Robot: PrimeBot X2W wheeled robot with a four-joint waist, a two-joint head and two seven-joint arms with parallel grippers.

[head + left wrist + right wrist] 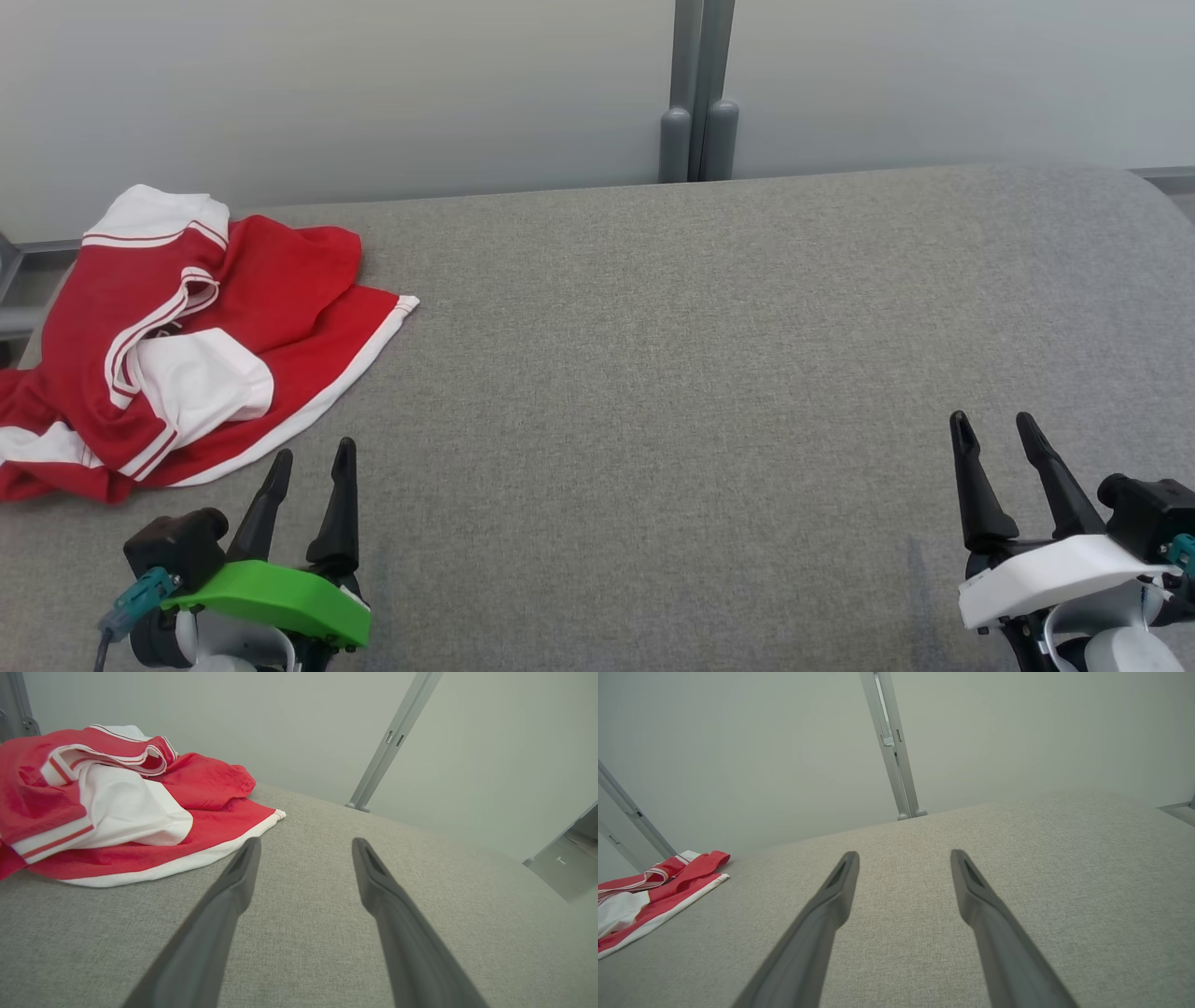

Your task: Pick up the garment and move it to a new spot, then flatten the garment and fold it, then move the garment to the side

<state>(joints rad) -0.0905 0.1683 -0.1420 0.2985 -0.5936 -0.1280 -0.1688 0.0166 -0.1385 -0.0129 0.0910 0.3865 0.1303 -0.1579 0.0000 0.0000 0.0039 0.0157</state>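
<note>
The garment's striped hem has that raised loop (pixel 200 291), which stands up over the slack white panel (pixel 207 383). My left gripper will grab the hem there next.
A crumpled red garment (pixel 177 345) with white panels and white-striped trim lies at the far left of the grey cloth-covered table (pixel 653 373). In the left wrist view the garment (pixel 117 807) fills the upper left, and in the right wrist view the garment (pixel 644 896) sits at the left edge. My left gripper (pixel 313 457), with a green wrist cover, stands open just in front of the garment's hem, touching nothing. My left gripper (pixel 306 847) has bare table between its fingers. My right gripper (pixel 994 425) rests open at the lower right, far from the garment. My right gripper (pixel 903 856) is empty too.
A pale wall panel runs behind the table, with a grey vertical post (pixel 698 93) at its middle. The table's back edge (pixel 747 177) lies close to the wall. A metal frame piece (pixel 14 280) shows at the far left beside the garment.
</note>
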